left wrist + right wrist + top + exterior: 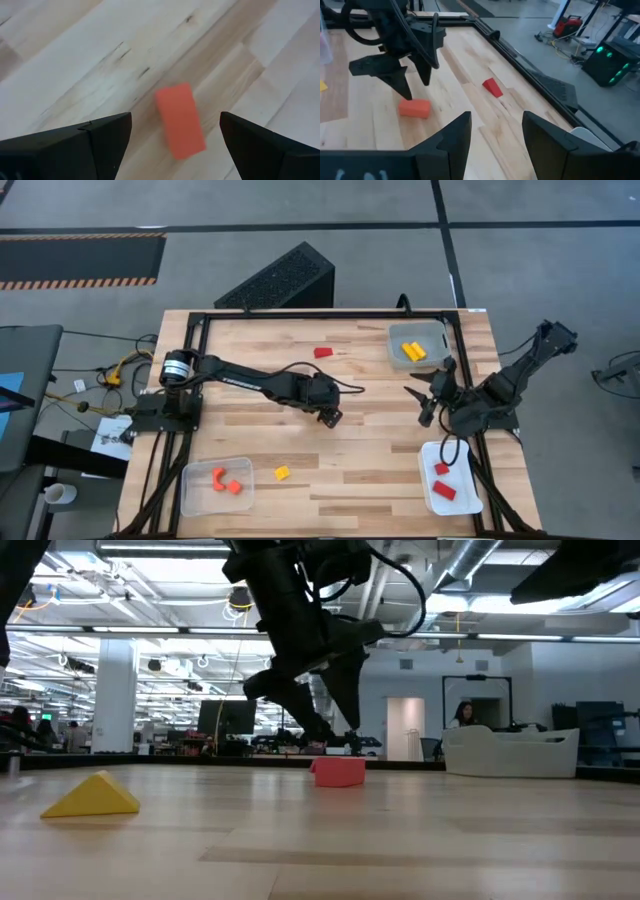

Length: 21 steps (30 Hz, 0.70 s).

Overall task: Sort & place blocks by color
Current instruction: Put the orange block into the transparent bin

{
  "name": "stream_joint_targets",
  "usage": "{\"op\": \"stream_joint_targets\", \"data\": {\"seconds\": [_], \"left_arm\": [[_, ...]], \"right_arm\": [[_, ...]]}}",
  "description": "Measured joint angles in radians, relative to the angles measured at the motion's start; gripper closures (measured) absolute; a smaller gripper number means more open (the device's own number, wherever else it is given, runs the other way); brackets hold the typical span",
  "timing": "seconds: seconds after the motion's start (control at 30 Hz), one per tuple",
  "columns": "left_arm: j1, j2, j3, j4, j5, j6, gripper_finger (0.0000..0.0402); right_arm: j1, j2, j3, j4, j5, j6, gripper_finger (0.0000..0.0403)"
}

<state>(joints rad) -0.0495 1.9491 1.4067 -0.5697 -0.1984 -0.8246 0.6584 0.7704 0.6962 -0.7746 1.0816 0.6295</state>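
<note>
My left gripper's fingers are above the orange block (180, 121) and closing now would miss it, so it is too early to close. The gripper lowers next.
An orange block (180, 120) lies flat on the wooden table, seen too in the low view (338, 771) and in the right wrist view (415, 108). My left gripper (176, 116) hangs open just above it at mid-table (330, 417), slanting down, one finger on either side and not touching. A red wedge (323, 352) lies farther back, and a yellow block (282, 473) lies near the front edge. My right gripper (496, 125) is open and holds nothing, up off the table at the right (428, 398).
A tray (432, 332) at the far right holds yellow blocks (412, 351). A clear tray (200, 498) at the near left holds orange blocks (226, 480). A white tray (460, 505) at the near right holds red blocks (442, 480). A black frame edges the table.
</note>
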Motion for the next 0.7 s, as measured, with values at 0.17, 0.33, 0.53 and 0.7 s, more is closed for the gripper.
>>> {"op": "stream_joint_targets", "data": {"seconds": [0.17,0.33,0.53,0.7], "left_arm": [[-0.008,0.000,0.000,0.010,-0.015,-0.011,0.0113],[-0.008,0.037,0.016,0.003,0.019,0.034,0.0113],[-0.008,0.150,0.094,-0.029,0.071,0.032,0.0113],[-0.007,0.229,0.182,-0.107,0.075,0.049,0.0117]], "right_arm": [[-0.001,0.000,-0.002,0.012,0.015,0.005,0.0209],[-0.006,0.000,-0.002,0.029,0.022,0.002,0.0210],[-0.006,-0.001,-0.002,0.051,0.022,0.002,0.0210],[-0.003,0.000,-0.001,0.052,0.020,-0.001,0.0210]]}}
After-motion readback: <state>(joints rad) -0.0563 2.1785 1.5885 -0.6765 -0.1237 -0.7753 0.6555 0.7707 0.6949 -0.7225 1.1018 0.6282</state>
